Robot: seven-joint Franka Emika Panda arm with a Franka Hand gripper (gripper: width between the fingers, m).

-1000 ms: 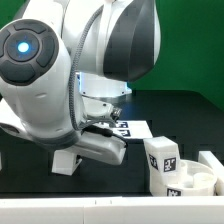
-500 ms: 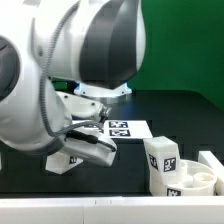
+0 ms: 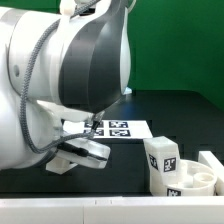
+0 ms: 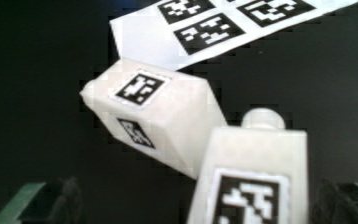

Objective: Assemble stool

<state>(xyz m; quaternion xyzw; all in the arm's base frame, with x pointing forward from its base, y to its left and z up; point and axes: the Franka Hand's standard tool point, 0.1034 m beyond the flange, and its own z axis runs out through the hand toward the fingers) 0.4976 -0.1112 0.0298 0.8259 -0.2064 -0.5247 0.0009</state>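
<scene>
I need to grab the leg next, with my gripper's fingers on the flat sides of its tagged block (image 4: 249, 198), because the leg's other end narrows to a round knob.
In the wrist view two white blocky stool legs with black-and-white tags lie on the dark table. One leg (image 4: 158, 105) is beside the marker board (image 4: 211, 25). The other leg (image 4: 256, 175) lies between my dark fingertips (image 4: 48, 200). My gripper (image 4: 197, 205) is open, its jaws wide apart on either side of that leg, not touching it. In the exterior view the round stool seat (image 3: 195, 182) sits at the lower right, with another tagged leg (image 3: 162, 156) standing at its edge. The gripper hand (image 3: 82, 152) hangs low under the arm, its fingers hidden.
The large white arm body (image 3: 70, 80) fills the exterior view's left and middle. The marker board (image 3: 118, 128) lies flat behind the hand. A white block (image 3: 62, 164) shows below the hand. A white table rim runs along the front.
The arm has turned and its bulk has shifted across the exterior view. The hand has dropped lower. The seat and the leg at its edge have not moved.
</scene>
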